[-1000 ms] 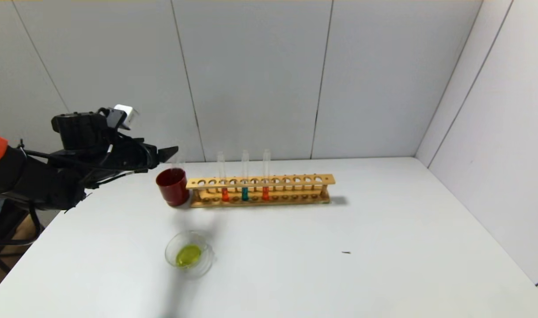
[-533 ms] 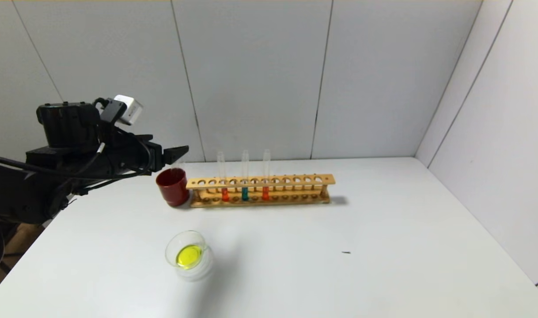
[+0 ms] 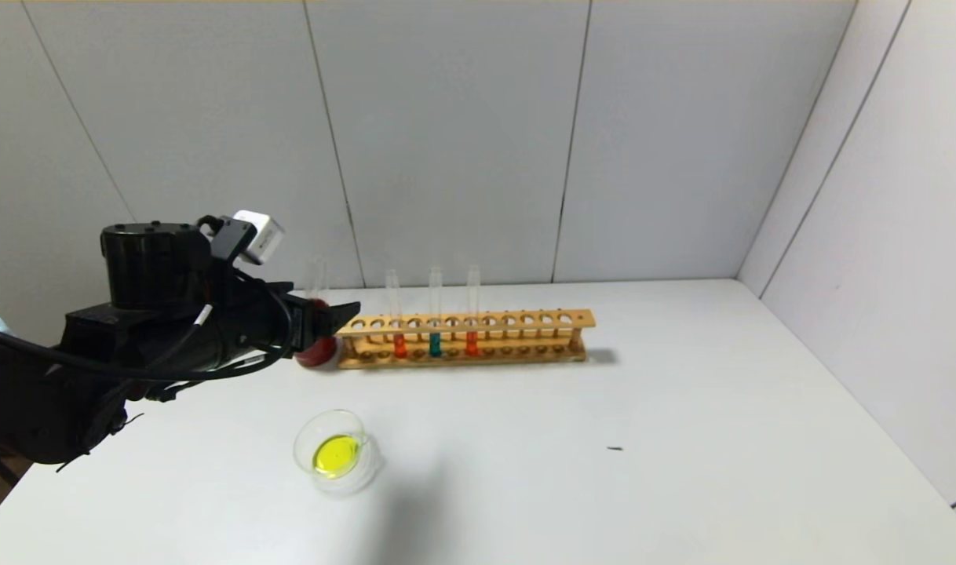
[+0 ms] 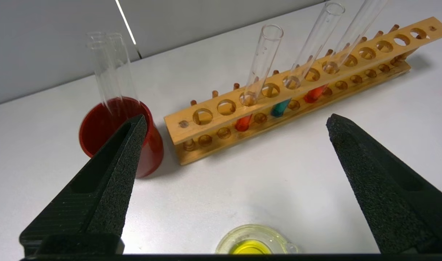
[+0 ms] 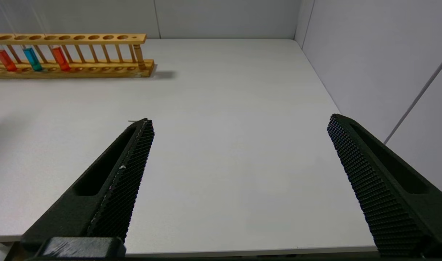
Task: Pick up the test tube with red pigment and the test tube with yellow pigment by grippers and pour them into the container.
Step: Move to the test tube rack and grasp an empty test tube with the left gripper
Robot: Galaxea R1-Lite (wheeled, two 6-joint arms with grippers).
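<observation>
The wooden rack [image 3: 525, 320] is around the tube's lower half. My left gripper will next grab the red tube by its clear upper part [image 3: 392, 292], which stands above the rack.
Two tubes of red-orange liquid [image 3: 399, 345] [image 3: 472, 343] stand in the wooden rack [image 3: 525, 320], with a teal tube [image 3: 435, 344] between them. No tube holding yellow liquid shows. The glass container [image 3: 337, 453] sits near the table's front and holds yellow liquid. My left gripper [image 3: 341, 314] is open and empty. It hovers in front of the dark red cup [image 3: 319, 355] at the rack's left end. In the left wrist view its fingers [image 4: 126, 156] frame the nearest red tube [image 4: 244, 121] and the container [image 4: 255, 244]. My right gripper [image 5: 240, 119] is open and empty above the table's front right.
Three empty clear tubes [image 4: 112, 69] stand in the red cup [image 4: 150, 152], just left of the rack [image 4: 175, 128]. A small dark speck [image 3: 615, 449] lies on the white table. Grey wall panels close off the back and right sides.
My left gripper has moved right and down and now covers most of the red cup in the head view. The tubes, rack and container have not moved.
</observation>
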